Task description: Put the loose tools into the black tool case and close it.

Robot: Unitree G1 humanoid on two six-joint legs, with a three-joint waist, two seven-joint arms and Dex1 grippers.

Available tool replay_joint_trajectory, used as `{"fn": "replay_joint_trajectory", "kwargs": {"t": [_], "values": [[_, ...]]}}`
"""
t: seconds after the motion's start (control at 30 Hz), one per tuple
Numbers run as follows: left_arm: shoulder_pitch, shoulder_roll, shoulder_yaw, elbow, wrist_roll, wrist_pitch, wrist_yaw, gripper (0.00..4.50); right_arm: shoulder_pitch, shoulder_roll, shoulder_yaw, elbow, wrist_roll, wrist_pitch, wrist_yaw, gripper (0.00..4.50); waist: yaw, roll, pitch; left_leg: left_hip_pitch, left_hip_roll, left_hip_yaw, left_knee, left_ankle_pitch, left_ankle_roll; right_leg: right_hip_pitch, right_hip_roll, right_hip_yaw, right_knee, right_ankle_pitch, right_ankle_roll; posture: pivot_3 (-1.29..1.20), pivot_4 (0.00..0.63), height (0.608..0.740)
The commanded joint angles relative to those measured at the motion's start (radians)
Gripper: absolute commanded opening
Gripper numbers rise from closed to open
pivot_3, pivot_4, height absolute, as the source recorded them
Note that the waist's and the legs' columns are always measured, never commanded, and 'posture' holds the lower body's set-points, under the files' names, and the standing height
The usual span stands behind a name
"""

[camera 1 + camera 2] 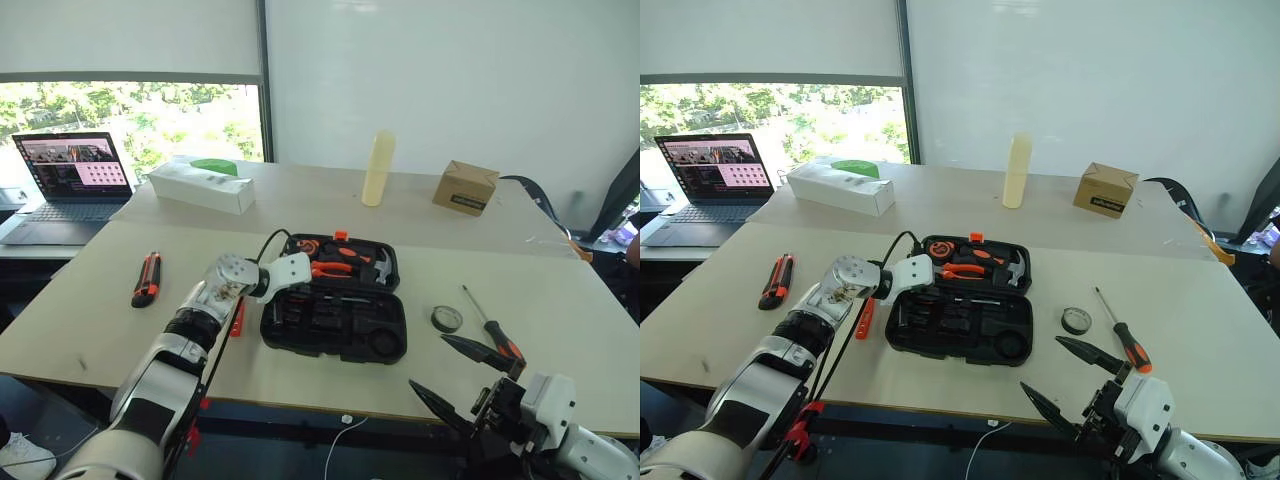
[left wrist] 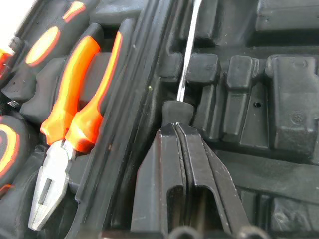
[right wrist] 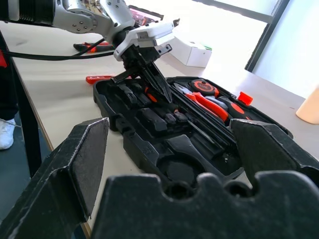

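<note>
The screwdriver's long stem [image 1: 474,302] is thin and would tip, so next I should use my right gripper to grab the screwdriver by its black-and-orange handle [image 1: 503,340], its big end.
The black tool case [image 1: 335,345] lies open at the table's middle, with orange pliers [image 2: 75,99], a hammer and a tape measure in its far half. My left gripper [image 2: 175,127] is shut inside the near half. Its tips touch the black end of a screwdriver [image 2: 185,64] lying in a slot by the hinge. A utility knife [image 1: 146,279] lies to the left, and a slim orange tool [image 1: 865,318] rests beside the case. A black tape roll [image 1: 446,319] and an orange-handled screwdriver [image 1: 490,325] lie to the right. My right gripper [image 1: 428,362] hangs open near the front edge, holding nothing.
A laptop [image 1: 70,180] sits at the far left. Along the back of the table stand a white box [image 1: 200,187], a pale bottle [image 1: 378,168] and a cardboard box [image 1: 466,187]. A black cable runs along my left arm.
</note>
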Motion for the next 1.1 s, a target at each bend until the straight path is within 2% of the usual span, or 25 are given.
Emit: {"fn": "replay_joint_trajectory", "kwargs": {"t": [0.03,0.17,0.27,0.33,0.37,0.47,0.5,0.57,0.67,0.7,0.8,0.97,1.1], "values": [[0.028,-0.011,-0.05,0.03,0.06,0.077,0.016,0.07,-0.014,0.0,-0.005,-0.027,0.003,0.003,-0.012,4.5,0.0,0.001,-0.001,0.0,0.0,0.0,0.0,0.0,0.0,0.0,0.0,0.0,0.0,0.0,0.0,0.0,0.15,0.74],[0.034,-0.044,-0.041,0.045,0.049,0.108,0.052,0.07,0.003,0.009,-0.034,-0.029,0.012,0.018,-0.044,4.5,0.004,0.007,-0.01,0.002,-0.001,0.0,0.0,0.0,0.0,0.003,0.0,0.002,0.0,0.0,0.001,0.0,0.15,0.74],[0.057,-0.044,0.071,-0.014,-0.082,0.037,0.023,0.07,0.097,0.018,-0.13,-0.057,0.088,0.065,-0.076,4.5,0.008,0.011,-0.013,0.003,-0.002,0.0,0.0,0.0,0.0,0.003,0.0,0.005,0.0,-0.001,0.001,0.0,0.15,0.74],[0.087,-0.012,0.147,-0.07,-0.189,0.0,-0.066,0.58,0.178,0.033,-0.2,-0.054,0.113,0.064,-0.08,4.5,0.005,0.01,-0.013,0.001,-0.002,0.0,0.0,-0.001,0.001,0.0,0.0,0.007,0.0,-0.001,0.001,0.0,0.15,0.74],[0.109,0.042,0.2,-0.101,-0.271,-0.057,-0.182,0.77,0.24,0.055,-0.251,-0.031,0.113,0.04,-0.075,4.5,0.003,0.01,-0.013,0.0,-0.002,0.0,-0.001,-0.001,0.002,-0.001,0.0,0.007,0.0,-0.001,0.001,0.0,0.15,0.74],[0.149,0.163,0.325,-0.112,-0.44,-0.101,-0.409,1.86,0.362,0.121,-0.359,0.042,0.106,-0.02,-0.066,4.5,-0.011,0.009,-0.011,-0.003,0.001,0.001,-0.002,-0.001,0.002,-0.005,0.003,0.007,0.001,-0.002,-0.001,0.0,0.15,0.74],[0.161,0.19,0.332,-0.1,-0.448,-0.128,-0.439,2.38,0.38,0.135,-0.374,0.059,0.105,-0.03,-0.062,4.5,-0.016,0.01,-0.011,-0.002,0.002,0.001,-0.003,-0.001,0.002,-0.005,0.004,0.007,0.001,-0.003,-0.001,0.0,0.15,0.74],[0.203,0.257,0.338,-0.081,-0.445,-0.167,-0.502,2.94,0.417,0.159,-0.401,0.109,0.086,-0.06,-0.05,4.5,-0.018,0.011,-0.011,-0.001,0.002,0.001,-0.003,-0.001,0.002,-0.004,0.004,0.007,0.0,-0.003,-0.002,0.0,0.15,0.74],[0.309,0.343,0.353,-0.12,-0.488,-0.121,-0.524,4.17,0.432,0.171,-0.43,0.135,0.056,-0.034,-0.096,4.5,-0.02,0.018,-0.013,0.005,0.002,0.002,-0.004,-0.004,0.003,0.0,0.0,0.009,-0.001,-0.005,0.0,0.0,0.15,0.74],[0.342,0.365,0.355,-0.137,-0.499,-0.114,-0.524,4.43,0.421,0.157,-0.435,0.115,0.059,0.012,-0.125,4.5,-0.021,0.019,-0.013,0.005,0.002,0.003,-0.004,-0.004,0.003,0.0,-0.001,0.011,0.0,-0.007,-0.001,0.0,0.15,0.74],[0.42,0.392,0.38,-0.207,-0.537,-0.074,-0.524,4.43,0.34,0.068,-0.445,0.045,0.112,0.191,-0.214,4.5,-0.021,0.015,-0.011,0.003,0.002,0.003,-0.002,-0.004,0.003,-0.001,-0.001,0.011,0.001,-0.011,0.002,0.0,0.15,0.74],[0.563,0.383,0.421,-0.401,-0.615,0.053,-0.488,4.43,0.022,-0.268,-0.367,0.053,0.21,0.674,-0.324,4.5,-0.029,0.015,-0.01,0.003,0.002,0.007,0.001,-0.003,0.005,-0.002,-0.003,0.015,0.0,-0.001,-0.003,0.0,0.15,0.74],[0.616,0.359,0.419,-0.506,-0.63,0.095,-0.443,4.43,-0.282,-0.399,-0.219,0.209,0.225,0.983,-0.381,4.5,-0.013,0.014,-0.01,0.003,0.002,0.004,-0.003,-0.003,0.004,-0.002,0.001,0.011,0.0,-0.002,-0.002,0.0,0.15,0.74]]}}
